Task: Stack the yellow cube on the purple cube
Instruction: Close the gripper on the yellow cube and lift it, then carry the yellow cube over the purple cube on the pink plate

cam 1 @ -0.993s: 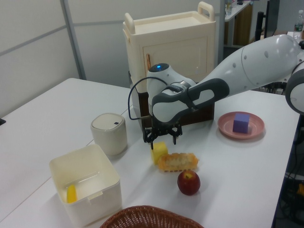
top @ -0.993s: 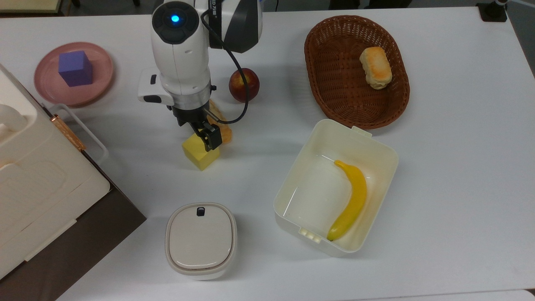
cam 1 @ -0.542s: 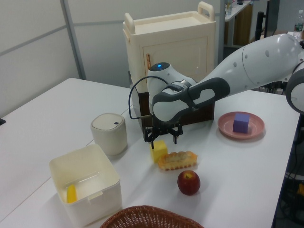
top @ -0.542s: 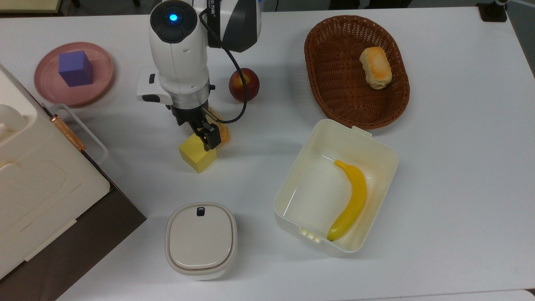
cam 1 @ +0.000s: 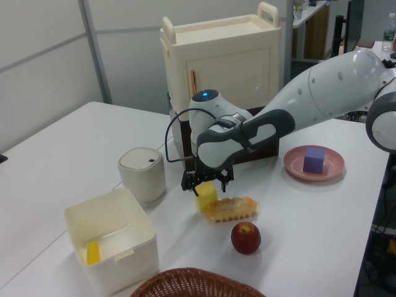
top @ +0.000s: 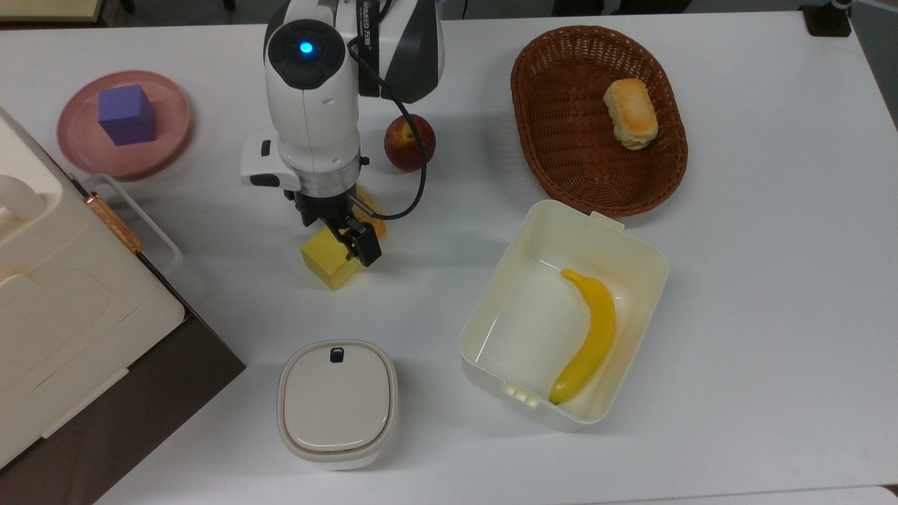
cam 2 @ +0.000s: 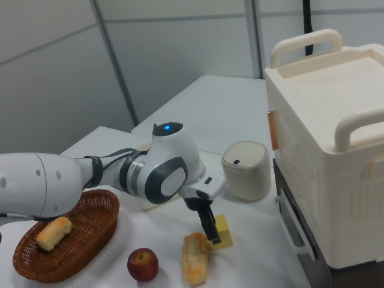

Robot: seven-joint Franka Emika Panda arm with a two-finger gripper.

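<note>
The yellow cube's bottom needs to stay free to rest on the purple cube (cam 1: 314,159), so the robot's gripper next needs to grab the yellow cube by its opposite sides.
The yellow cube (top: 328,261) rests on the white table just below the arm's wrist in the top view, and it also shows in the left view (cam 1: 206,197) and the right view (cam 2: 224,231). My gripper (top: 345,240) (cam 1: 205,184) is open, its fingers straddling the cube's top; one finger (cam 2: 210,230) reaches down beside it. The purple cube (top: 126,114) (cam 1: 314,159) sits on a pink plate (top: 168,144) at the top view's far left, well apart from the gripper.
A long pastry (cam 1: 232,209) and a peach (top: 409,142) lie close behind the yellow cube. A wicker basket (top: 554,165) holds a roll, and a white box (top: 635,235) holds a banana (top: 593,337). A lidded canister (top: 337,403) and a cream cabinet (cam 1: 223,55) stand nearby.
The wrist has shifted slightly to the top view's right and come lower, so the open fingers now stand around the yellow cube's top. The cube shifted slightly.
</note>
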